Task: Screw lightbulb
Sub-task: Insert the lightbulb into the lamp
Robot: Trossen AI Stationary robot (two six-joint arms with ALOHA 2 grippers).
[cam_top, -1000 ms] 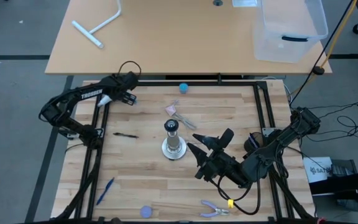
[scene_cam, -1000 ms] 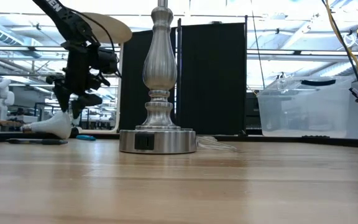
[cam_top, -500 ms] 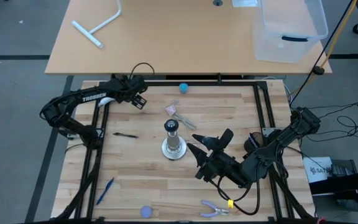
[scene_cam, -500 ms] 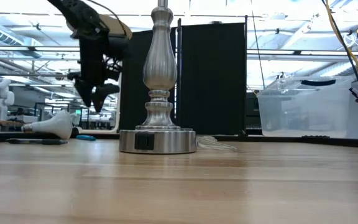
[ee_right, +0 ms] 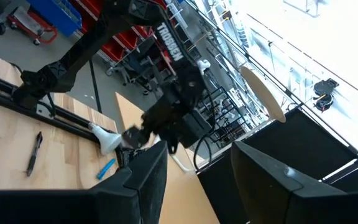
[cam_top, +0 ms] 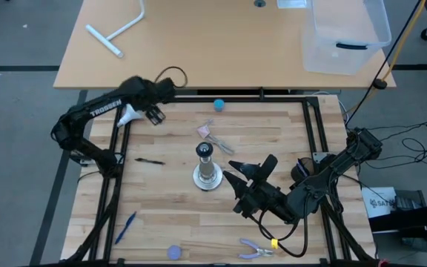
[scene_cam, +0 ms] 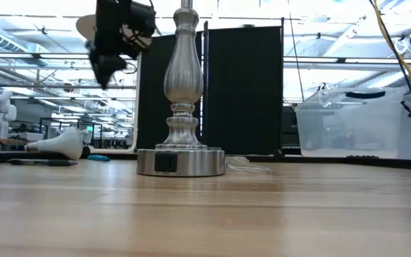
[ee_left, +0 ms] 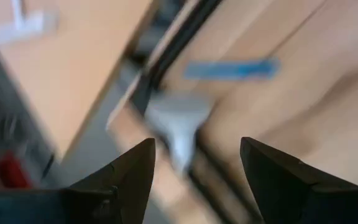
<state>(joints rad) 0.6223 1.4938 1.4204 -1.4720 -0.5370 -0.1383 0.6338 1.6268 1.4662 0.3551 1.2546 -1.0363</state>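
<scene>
I should next grab the bulb with my left gripper by its narrow neck (ee_left: 181, 140). The white lightbulb's threaded base (ee_left: 182, 163) will then stay free to screw in.
The white lightbulb (cam_top: 128, 115) lies on its side at the table's far left, by the black frame rail; it also shows in the low view (scene_cam: 59, 144), the left wrist view (ee_left: 176, 124) and the right wrist view (ee_right: 107, 140). My left gripper (cam_top: 154, 113) is open and empty, high above the table just right of the bulb; it shows up high in the low view (scene_cam: 113, 43). The silver lamp stand (cam_top: 207, 169) stands upright at mid-table. My right gripper (cam_top: 252, 167) is open and empty, right of the stand.
A blue ball (cam_top: 219, 104) lies at the far edge. A black pen (cam_top: 148, 161) lies left of the stand, a blue pen (cam_top: 125, 226) and pliers (cam_top: 256, 249) near the front edge. Small clear pieces (cam_top: 212, 137) lie behind the stand.
My left gripper has risen from just above the bulb to well above the table, swinging a little toward the right and back. The bulb has stayed lying on the table. My right arm has kept still.
</scene>
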